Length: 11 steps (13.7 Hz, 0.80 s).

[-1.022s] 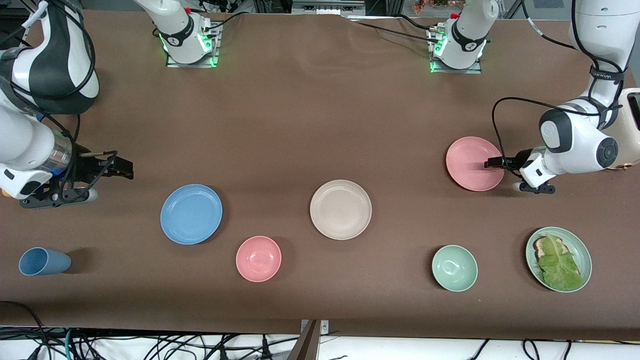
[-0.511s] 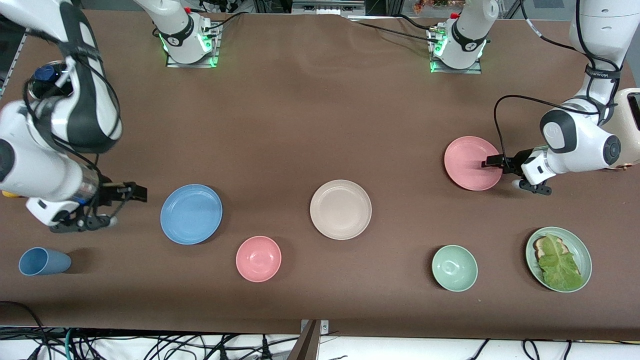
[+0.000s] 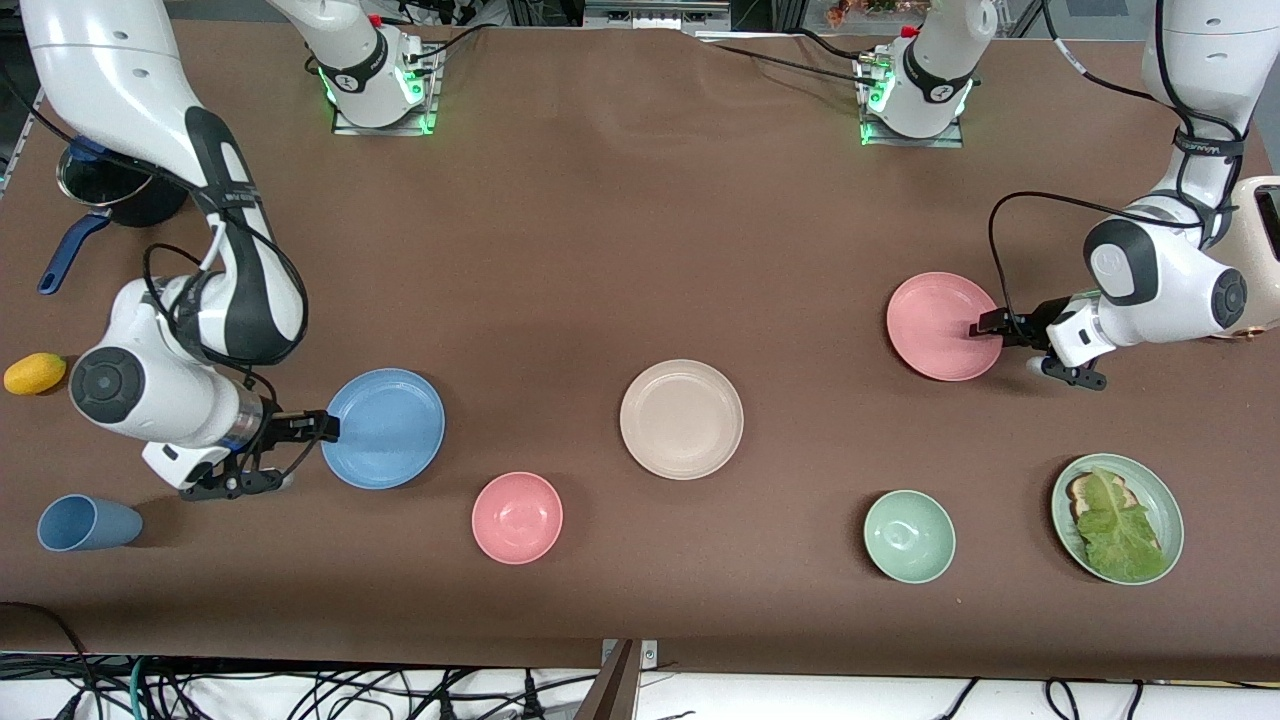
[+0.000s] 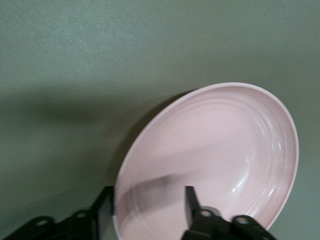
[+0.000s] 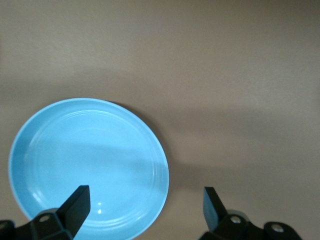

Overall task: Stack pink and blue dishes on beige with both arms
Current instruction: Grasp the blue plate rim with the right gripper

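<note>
My right gripper is to grab the blue plate by its rim [image 3: 341, 400] next, so it can stack the blue plate on the beige plate [image 3: 681, 419].
The beige plate [image 3: 681, 419] lies at the table's middle. The pink plate [image 3: 935, 320] lies toward the left arm's end. My left gripper [image 3: 982, 326] reaches low over its rim, jaws apart astride the edge; the left wrist view shows the pink plate [image 4: 215, 150] between the black fingers [image 4: 105, 202], left gripper [image 4: 147, 200] not clamped. The blue plate [image 3: 385, 428] lies toward the right arm's end. My right gripper [image 3: 326, 428] is at its rim, wide open; in the right wrist view the blue plate [image 5: 85, 160] has its edge inside the right gripper [image 5: 145, 205].
Nearer the camera stand a pink bowl [image 3: 517, 517], a mint bowl [image 3: 909, 536], a green plate [image 3: 1058, 505] with lettuce on bread, and a blue cup [image 3: 88, 523] on its side. A yellow fruit [image 3: 35, 373], a pot [image 3: 110, 185] and a toaster [image 3: 1260, 260] sit at the table's ends.
My right arm has swung in and brought its open gripper to the blue plate's rim. The left gripper has stayed at the pink plate's rim, its fingers drawing closer, and the plate has shifted slightly.
</note>
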{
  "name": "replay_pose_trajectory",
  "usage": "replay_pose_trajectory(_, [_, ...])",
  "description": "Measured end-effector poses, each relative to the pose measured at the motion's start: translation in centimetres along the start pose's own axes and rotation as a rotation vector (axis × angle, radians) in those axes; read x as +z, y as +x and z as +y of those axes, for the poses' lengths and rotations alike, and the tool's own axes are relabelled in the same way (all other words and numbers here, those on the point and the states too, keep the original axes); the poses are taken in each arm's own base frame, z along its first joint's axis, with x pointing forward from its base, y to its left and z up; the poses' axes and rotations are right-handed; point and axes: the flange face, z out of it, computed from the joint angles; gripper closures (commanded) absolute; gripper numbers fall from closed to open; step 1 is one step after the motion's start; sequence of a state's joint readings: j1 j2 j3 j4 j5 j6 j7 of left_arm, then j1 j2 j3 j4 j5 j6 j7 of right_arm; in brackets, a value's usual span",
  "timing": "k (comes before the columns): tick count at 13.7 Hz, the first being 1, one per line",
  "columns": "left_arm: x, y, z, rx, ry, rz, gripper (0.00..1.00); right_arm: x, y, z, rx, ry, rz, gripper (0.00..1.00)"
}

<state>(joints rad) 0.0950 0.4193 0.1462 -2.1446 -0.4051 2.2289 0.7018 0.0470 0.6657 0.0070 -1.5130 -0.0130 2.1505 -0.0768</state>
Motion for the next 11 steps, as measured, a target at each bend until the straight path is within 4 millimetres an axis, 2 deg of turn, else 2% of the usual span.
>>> replay_pose_trajectory(1, [0.0, 0.0, 0.0, 0.0, 0.0, 0.0, 0.95, 1.3, 0.0, 0.3, 0.004, 0.0, 0.002, 0.0])
replay_pose_trajectory(2, [0.1, 0.0, -0.1, 0.0, 0.0, 0.0, 1.0, 2.8, -0.2, 0.6, 0.009, -0.001, 0.006, 0.0])
replay_pose_trajectory(4, [0.1, 0.0, -0.1, 0.0, 0.002, 0.001, 1.0, 5.5, -0.7, 1.0, 0.016, -0.002, 0.011, 0.01])
replay_pose_trajectory(7, [0.1, 0.1, -0.2, 0.007, 0.006, 0.005, 1.0, 7.0, -1.4, 1.1, 0.019, 0.0, -0.002, 0.05])
replay_pose_trajectory(9, [0.1, 0.1, -0.2, 0.009, 0.007, 0.006, 1.0, 7.5, -1.7, 1.0, 0.019, 0.001, -0.01, 0.21])
replay_pose_trajectory(11, [-0.1, 0.3, 0.0, 0.014, 0.009, 0.009, 1.0, 8.4, -2.3, 1.0, 0.02, 0.002, -0.024, 0.44])
